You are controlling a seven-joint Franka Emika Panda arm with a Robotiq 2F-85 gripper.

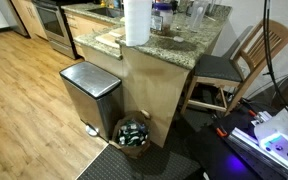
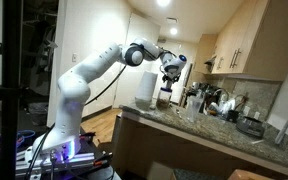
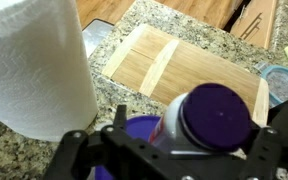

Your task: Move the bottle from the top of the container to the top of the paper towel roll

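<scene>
My gripper has its fingers on both sides of the white bottle [image 3: 178, 132], below its purple cap [image 3: 216, 118]. Closing now would hold the bottle. It should close on the bottle next.
In the wrist view a white bottle with a purple cap [image 3: 216, 118] stands on the purple lid of a container [image 3: 139, 132]. My gripper [image 3: 199, 135] is open, with a finger on each side of the bottle and a gap showing on its left. The paper towel roll [image 3: 34, 65] stands upright just left of the container, on the granite counter. It shows in both exterior views [image 1: 136, 22] [image 2: 144, 88]. In an exterior view my gripper [image 2: 170, 72] hangs over the counter just right of the roll.
A bamboo cutting board [image 3: 174, 60] lies beyond the bottle. Glasses and jars [image 2: 209, 100] crowd the counter [image 1: 184, 45]. A steel trash can [image 1: 89, 95], a brown paper bag full of bottles and cans [image 1: 134, 133] and a wooden chair [image 1: 234, 65] stand on the floor.
</scene>
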